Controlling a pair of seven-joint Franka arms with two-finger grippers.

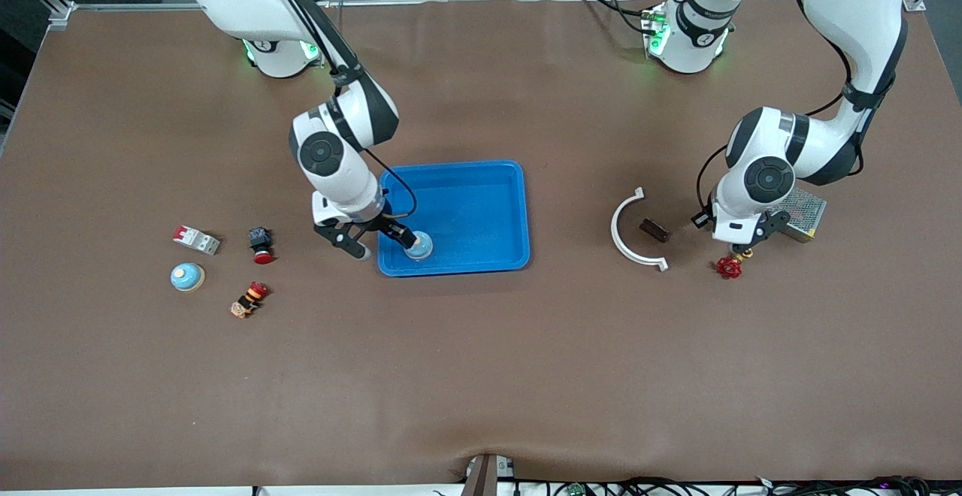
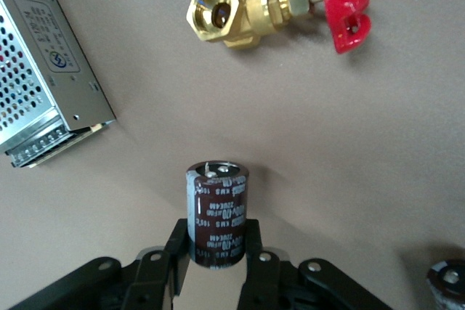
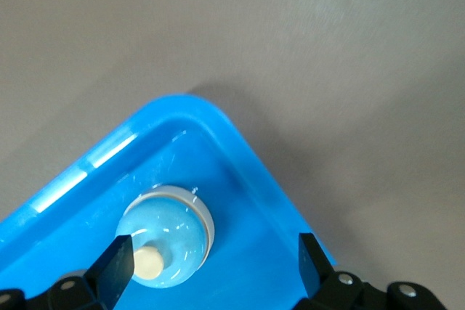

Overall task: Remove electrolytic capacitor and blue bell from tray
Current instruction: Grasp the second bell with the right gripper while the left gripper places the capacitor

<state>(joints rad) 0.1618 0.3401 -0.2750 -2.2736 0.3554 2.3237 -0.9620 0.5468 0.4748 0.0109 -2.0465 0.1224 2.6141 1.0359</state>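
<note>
In the right wrist view, my right gripper's fingertip hangs over the blue bell's dome (image 3: pixel 168 226), beside the cream button (image 3: pixel 148 262), so closing now would miss a clean hold. I should first move my right gripper about 4 cm across, to bring the bell between its fingers, and lower it about 3 cm, then close on the bell.
A light blue bell (image 1: pixel 418 246) with a cream button sits in the blue tray (image 1: pixel 481 173), in the corner nearest the front camera at the right arm's end. It also shows in the right wrist view (image 3: pixel 166 245). My right gripper (image 1: pixel 385 244) is open over that corner (image 3: pixel 213 263), and one finger (image 3: pixel 116 266) is right by the bell. My left gripper (image 1: pixel 740 249) is shut on a dark brown capacitor (image 2: pixel 218 201), held on its side low over the table (image 2: pixel 216 241). The front view hides the capacitor.
A brass valve with a red handle (image 1: pixel 727 267), a perforated metal box (image 1: pixel 800 213), a white curved bracket (image 1: pixel 631 233) and a second capacitor (image 1: pixel 654 230) lie near my left gripper. A second bell (image 1: pixel 186 276), a breaker (image 1: pixel 197 239), a red button (image 1: pixel 261 244) and an orange part (image 1: pixel 249 299) lie toward the right arm's end.
</note>
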